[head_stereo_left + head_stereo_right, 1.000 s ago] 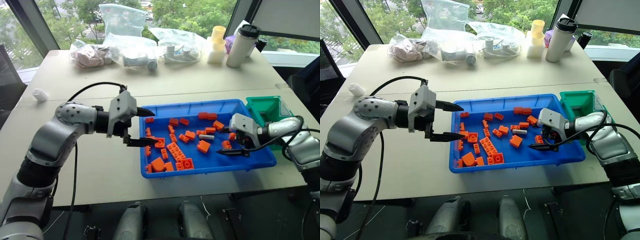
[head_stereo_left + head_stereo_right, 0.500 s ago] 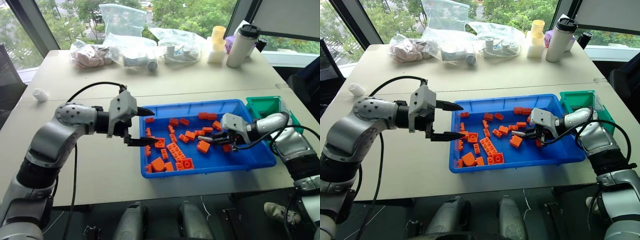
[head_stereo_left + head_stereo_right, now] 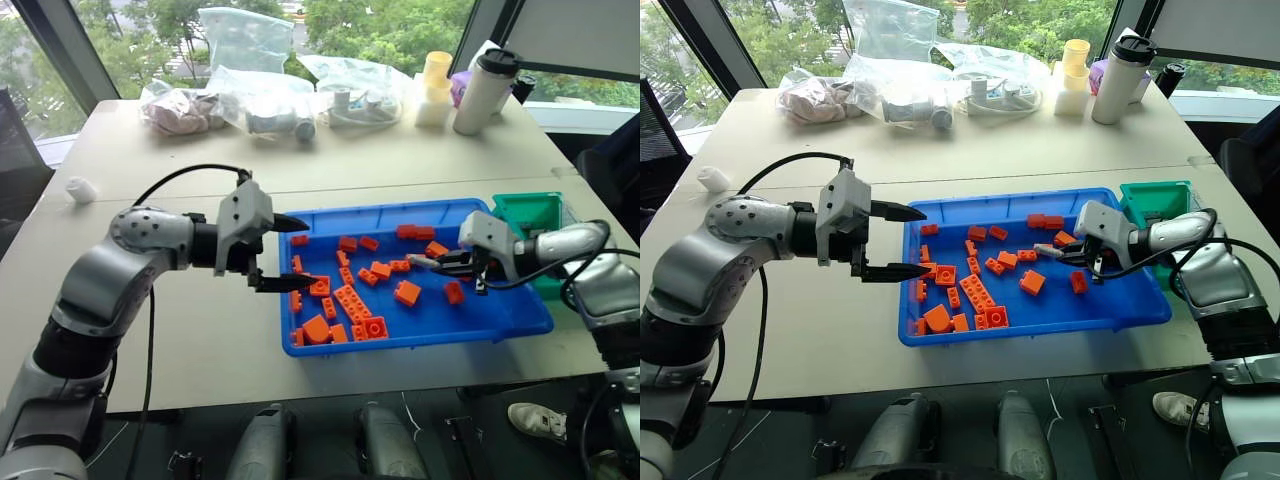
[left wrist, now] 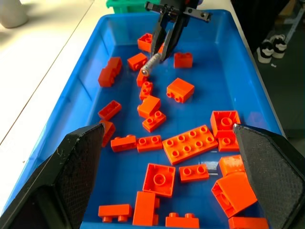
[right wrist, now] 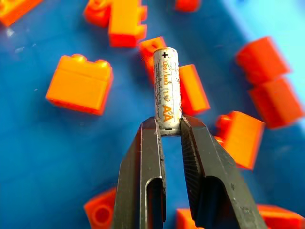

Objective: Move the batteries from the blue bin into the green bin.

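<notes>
My right gripper should move the battery about 3 cm up and about 13 cm across, over the green bin, before letting go. The AA battery (image 3: 424, 262) is hanging above the orange bricks, so it would miss the green bin (image 3: 530, 215) if I opened now.
My right gripper (image 3: 432, 262) is shut on one of the batteries (image 5: 167, 90), a silver-grey AA cell pinched at one end. It hangs a little above the right half of the blue bin (image 3: 520, 325), with the battery (image 4: 150, 64) sticking out toward the bin's middle. Several orange bricks (image 3: 350, 300) lie scattered in the bin. Just right of the blue bin stands the green bin (image 3: 530, 215), behind my right wrist. At the blue bin's left rim my left gripper (image 3: 305, 254) is open with nothing between its fingers.
Clear plastic bags (image 3: 250, 100) with parts lie along the table's far side. A white bottle with a black lid (image 3: 484, 92) and stacked yellow cups (image 3: 435, 88) stand at the far right. A small white object (image 3: 80, 189) sits at the left edge.
My right gripper went from open and low at the bin's right side to the battery, shut on it and lifted it. The left arm stayed still.
</notes>
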Available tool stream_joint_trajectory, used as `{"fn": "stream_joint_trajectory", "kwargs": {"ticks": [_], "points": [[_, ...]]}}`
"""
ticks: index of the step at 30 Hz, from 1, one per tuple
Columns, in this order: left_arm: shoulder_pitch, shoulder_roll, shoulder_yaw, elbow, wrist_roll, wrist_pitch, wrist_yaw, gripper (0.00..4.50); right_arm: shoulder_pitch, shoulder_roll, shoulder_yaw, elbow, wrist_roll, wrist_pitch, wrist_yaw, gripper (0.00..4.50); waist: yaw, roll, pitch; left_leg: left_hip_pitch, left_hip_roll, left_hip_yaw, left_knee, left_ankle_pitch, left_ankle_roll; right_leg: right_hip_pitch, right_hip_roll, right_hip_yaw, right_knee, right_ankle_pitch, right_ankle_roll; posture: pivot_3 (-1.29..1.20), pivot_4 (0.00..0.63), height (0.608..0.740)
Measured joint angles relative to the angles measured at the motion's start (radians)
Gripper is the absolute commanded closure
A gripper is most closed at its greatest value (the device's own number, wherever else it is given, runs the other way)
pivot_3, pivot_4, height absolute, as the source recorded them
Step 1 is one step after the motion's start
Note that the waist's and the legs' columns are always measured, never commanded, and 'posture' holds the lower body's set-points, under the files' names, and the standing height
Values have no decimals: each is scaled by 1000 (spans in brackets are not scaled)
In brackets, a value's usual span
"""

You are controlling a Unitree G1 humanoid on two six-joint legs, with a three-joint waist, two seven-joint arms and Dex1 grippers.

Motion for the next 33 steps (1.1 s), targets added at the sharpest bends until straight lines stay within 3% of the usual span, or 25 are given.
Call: {"fn": "stream_joint_trajectory", "kwargs": {"ticks": [3, 6, 10, 18, 27, 33], "points": [[-43, -78, 11, 56, -17, -8, 14, 0, 26, -3, -228, -102, 71, 183, -152, 4484, 12, 0, 0, 0, 0, 0, 0, 0, 0, 1, -1, 0, 0, 0, 0, 0, 150, 740], [-82, -143, 8, 122, -12, -48, 23, 0, 84, -4, -355, -146, 71, 289, -296, 4484, 22, -1, -1, 0, -1, 0, 1, 0, 0, 1, -1, 0, 0, 0, 0, 0, 150, 740], [-114, -210, 4, 205, -10, -91, 18, 0, 167, 17, -408, -161, 67, 421, -429, 4484, 19, 0, -1, 0, -2, 2, 1, 0, 0, 0, -1, 1, 0, 0, 0, 0, 150, 740], [-165, -298, -37, 320, 33, -170, -8, 0, 108, 50, -467, -93, 67, 513, -632, 4484, 12, 0, -1, 0, -1, 2, 0, 0, 0, 0, 0, 1, 0, 0, 0, 0, 150, 740], [-166, -293, -36, 329, 52, -178, -4, 0, 90, 45, -447, -22, 73, 491, -653, 48, 12, 0, -1, 0, -1, 2, 0, 0, 0, 0, 1, 2, 0, 0, 0, 0, 150, 740], [-127, -232, -13, 268, 48, -146, 11, 0, 89, 35, -459, -41, 116, 434, -592, 48, 11, 0, -1, 0, -1, 2, 0, 0, 0, 0, 1, 2, 0, 0, 0, 0, 150, 740]]}}
